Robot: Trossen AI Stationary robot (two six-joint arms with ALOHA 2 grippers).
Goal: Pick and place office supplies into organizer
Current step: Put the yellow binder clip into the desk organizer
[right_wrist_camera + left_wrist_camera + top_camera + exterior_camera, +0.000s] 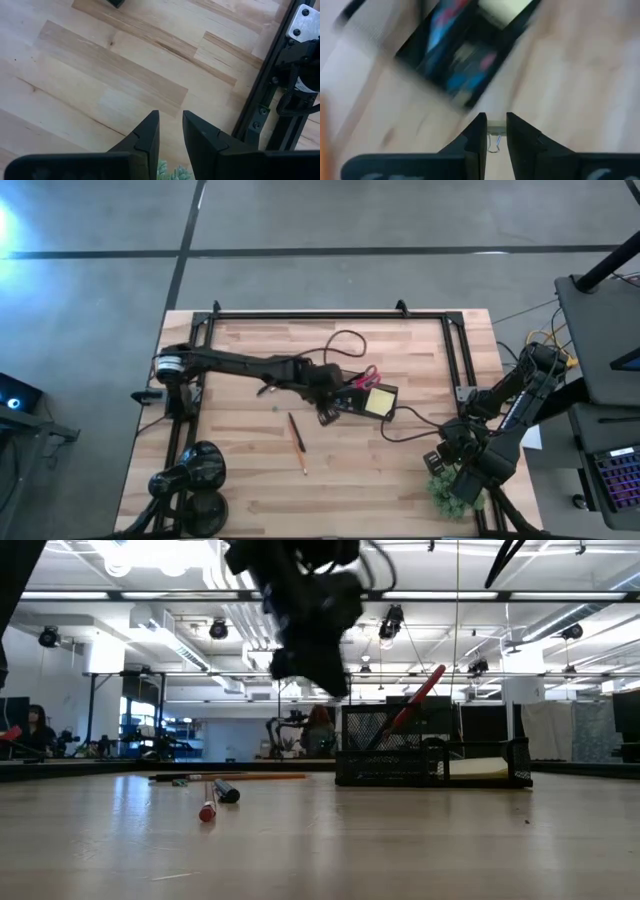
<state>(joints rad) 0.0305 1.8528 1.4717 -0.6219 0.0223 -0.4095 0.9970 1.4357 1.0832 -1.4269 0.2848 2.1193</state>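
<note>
The tiny clip [496, 131] hangs outside the organizer's compartment [470, 70], so the left gripper needs to move the clip over the organizer's compartment before it releases the clip.
The dark organizer [366, 396] stands mid-table. Red-handled scissors [418, 698] stick up out of it, and a yellow note pad [378, 401] lies in it. An orange pencil [297, 442] lies on the table nearer the front edge, and pens [216, 798] lie beside it. My left gripper [328, 412] hangs high above the table at the organizer's left end, shut on a tiny clip [494, 141]. My right gripper [447, 465] waits at the right edge, its fingers [150, 131] slightly apart with nothing between them. My left gripper pinches the tiny clip between its two fingertips [479, 131]. The clip's pale body [495, 125] sits in the gap, and its thin wire loop [493, 144] shows behind it. The fingers slant down from above. The clip is lifted clear of the table.
A green spiky ball [445, 492] lies by my right gripper. A black round lamp-like object [195, 472] stands at the front left corner. A dark cable [345, 340] loops over the table behind the organizer. A black frame [460, 355] runs along the edges.
</note>
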